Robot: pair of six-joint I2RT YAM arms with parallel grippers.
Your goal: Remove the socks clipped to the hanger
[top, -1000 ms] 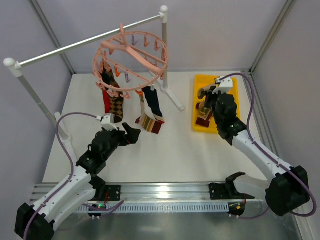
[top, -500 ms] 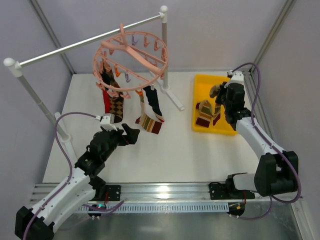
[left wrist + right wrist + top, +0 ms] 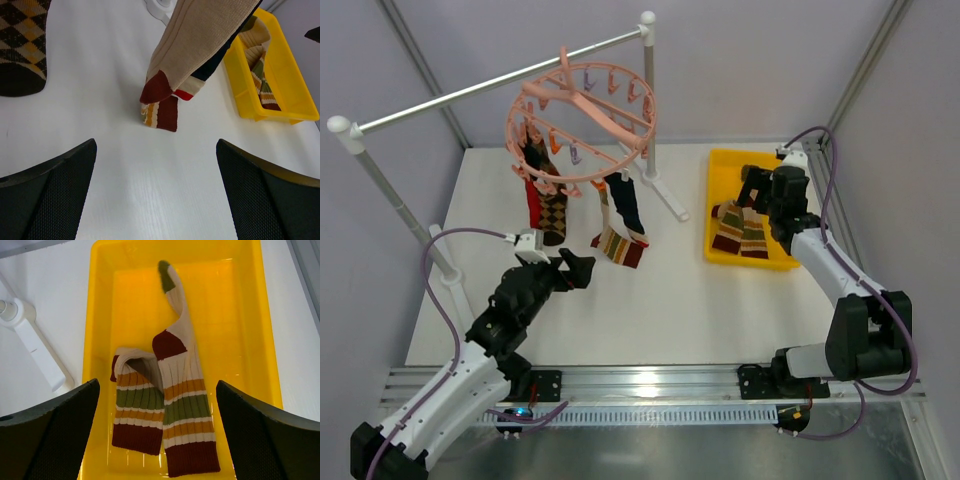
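Note:
My left gripper should next take hold of the tan striped sock near its dark-red heel [image 3: 597, 240] [image 3: 157, 87]. The sock's clipped end then stays free for removal.
The pink hanger [image 3: 582, 120] hangs by its hook from the rail. Clipped to it are an argyle sock [image 3: 553, 212], a red one [image 3: 532, 200], a navy one [image 3: 628, 205] and a tan striped sock [image 3: 618, 243]. That tan sock [image 3: 200, 45] dangles just ahead of my left gripper [image 3: 156, 142], which is open and empty. In the top view the left gripper [image 3: 576, 270] sits low, a little left of the hanging toes. My right gripper [image 3: 156, 385] is open above two striped socks [image 3: 165, 405] lying loose in the yellow tray [image 3: 100, 315].
A grey rail [image 3: 490, 88] spans two white posts [image 3: 648, 90], one with a base foot [image 3: 667, 197] near the tray [image 3: 711, 215]. The argyle sock's toe [image 3: 22, 45] hangs close to the table on the left. Grey walls enclose the table.
The right gripper has opened and let go of a striped sock, which now lies flat in the tray. The left arm edged slightly left, away from the hanging tan sock.

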